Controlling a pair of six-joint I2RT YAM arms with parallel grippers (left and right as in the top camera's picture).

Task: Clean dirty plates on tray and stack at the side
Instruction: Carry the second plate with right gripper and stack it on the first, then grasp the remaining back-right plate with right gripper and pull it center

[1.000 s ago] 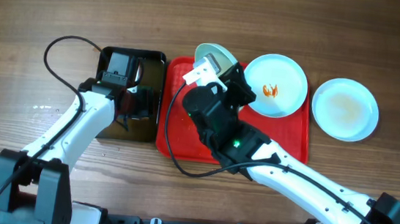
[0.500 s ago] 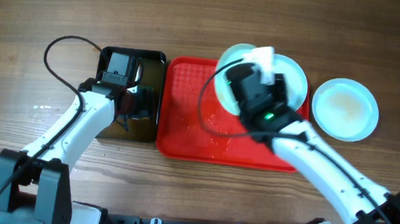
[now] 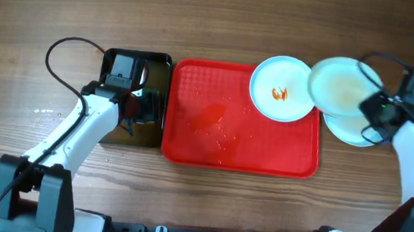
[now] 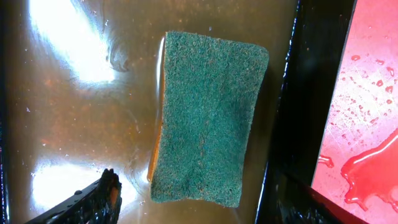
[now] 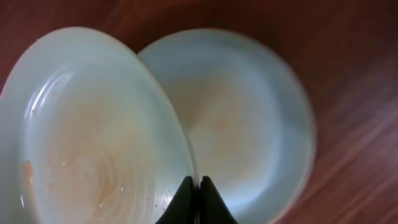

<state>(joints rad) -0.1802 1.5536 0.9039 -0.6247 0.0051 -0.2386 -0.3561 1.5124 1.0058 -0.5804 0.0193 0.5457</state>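
Observation:
The wiped plate (image 3: 339, 87) hangs tilted above only part of the lower plate and would drop crooked, so my right gripper should keep holding it until it covers the lower plate.
The red tray (image 3: 219, 144) lies mid-table, wet, with one plate (image 3: 282, 89) bearing an orange smear at its top right corner. My right gripper (image 3: 371, 109) is shut on the rim of a wiped plate (image 3: 339, 87) and holds it above another plate (image 3: 350, 128) that lies on the table right of the tray. In the right wrist view the held plate (image 5: 87, 137) is at left, the lower plate (image 5: 242, 124) behind it, my fingers (image 5: 199, 190) pinching the rim. My left gripper (image 4: 186, 205) is open over a green sponge (image 4: 208, 118) lying in the black basin.
The black basin (image 3: 134, 97) with brown water stands left of the tray. A black cable (image 3: 64, 60) loops along my left arm, above the table. Water drops and a puddle (image 4: 364, 186) lie on the tray's left part.
My right arm has swung from over the tray's middle far to the right, carrying the plate to above the plate on the table. The left arm has not moved.

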